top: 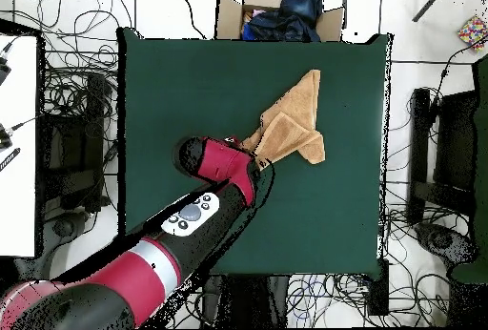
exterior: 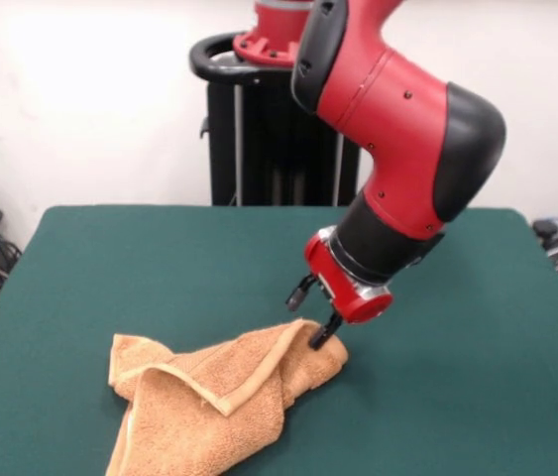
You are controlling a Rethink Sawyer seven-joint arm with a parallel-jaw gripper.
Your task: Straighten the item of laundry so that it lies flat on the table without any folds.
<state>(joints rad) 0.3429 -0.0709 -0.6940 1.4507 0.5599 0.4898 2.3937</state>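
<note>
The folded-over layer needs to be opened out to straighten the towel. My gripper should next grab it by its raised corner.
The item of laundry, an orange-tan terry towel, lies crumpled on the green table near its front edge. One layer is folded over, showing a flat woven band. My gripper hangs tilted at the towel's right corner, fingers apart. The lower fingertip touches the raised corner, and the other fingertip is clear of the cloth. From overhead the towel forms a narrow folded shape right of the table's middle. My gripper is at its lower left end, mostly hidden under the wrist.
The arm's red and black forearm crosses the table's lower left part in the overhead view. A cardboard box holding dark clothing stands off the table's top edge. Cables and stands lie on the floor on both sides.
</note>
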